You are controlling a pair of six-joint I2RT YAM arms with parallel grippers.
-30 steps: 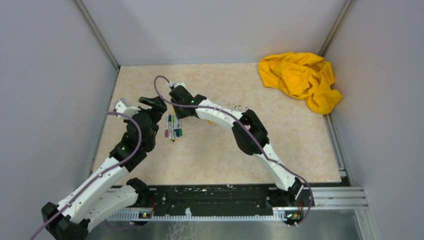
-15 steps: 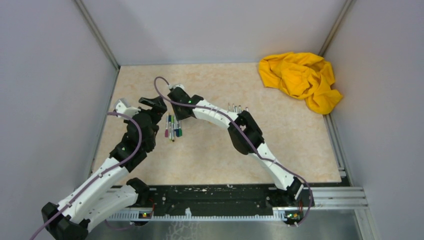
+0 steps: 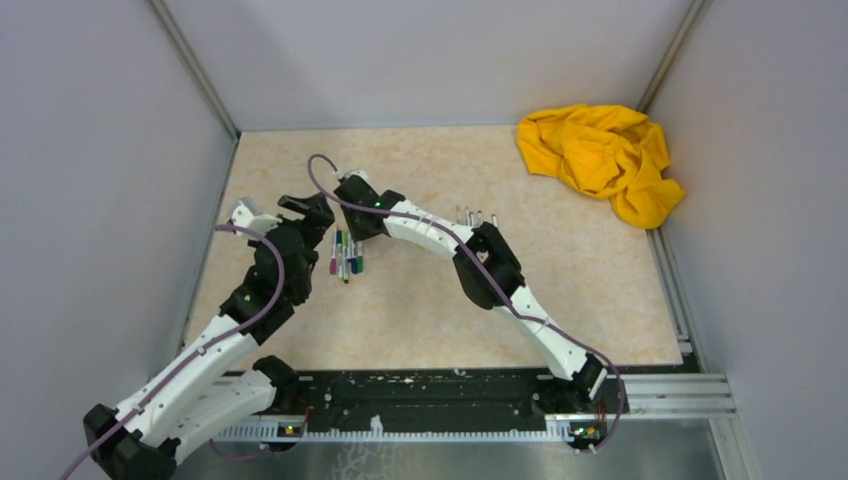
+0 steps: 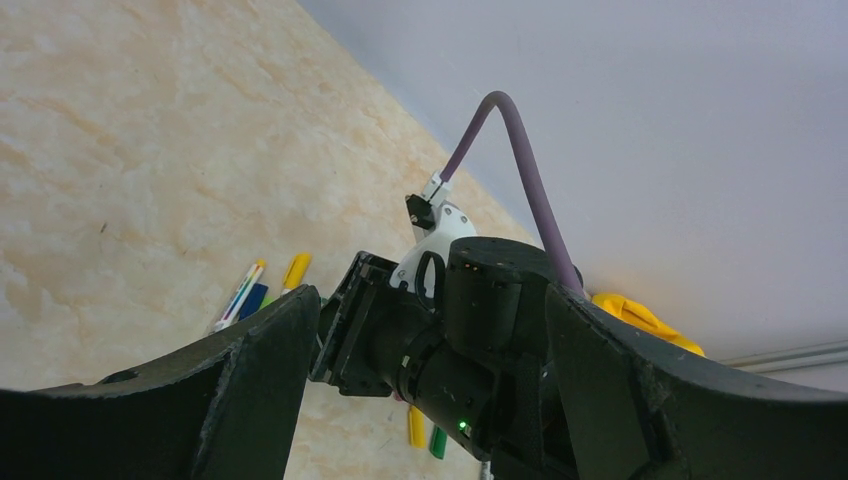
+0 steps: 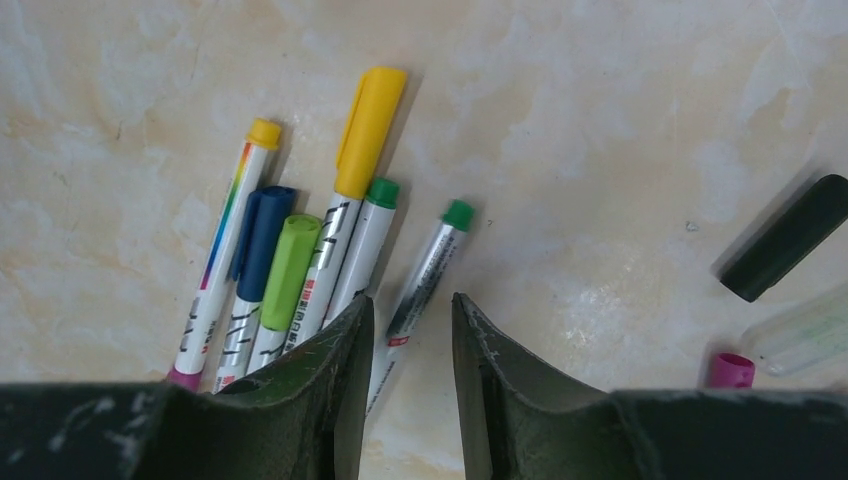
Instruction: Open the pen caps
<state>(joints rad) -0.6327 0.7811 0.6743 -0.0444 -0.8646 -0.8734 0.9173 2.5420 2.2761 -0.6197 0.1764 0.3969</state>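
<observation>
The cap is at the end of the silver pen opposite its green end, and that end should stay free for my left gripper to open. My right gripper should grab the pen's body toward the green end.
Several capped pens (image 5: 300, 260) lie side by side on the beige table; their pen caps show as yellow (image 5: 370, 130), blue (image 5: 262, 240) and light green (image 5: 290, 270). A silver pen with a green end (image 5: 425, 265) runs under the gap of my right gripper (image 5: 410, 300), which hovers open just above it, touching nothing. A loose dark cap (image 5: 785, 250) lies to the right. In the top view the pens (image 3: 345, 255) sit below the right gripper (image 3: 350, 232). My left gripper (image 3: 312, 212) stands wide open beside the right wrist, empty.
A crumpled yellow cloth (image 3: 600, 155) fills the far right corner. Several bare pen barrels (image 3: 470, 215) lie behind the right forearm. A pink end (image 5: 732, 370) and a clear barrel (image 5: 800, 335) lie near the dark cap. Grey walls close three sides.
The right arm's elbow and wrist have shifted slightly left, over the pens. The left arm has not moved, and both grippers' openings look unchanged.
</observation>
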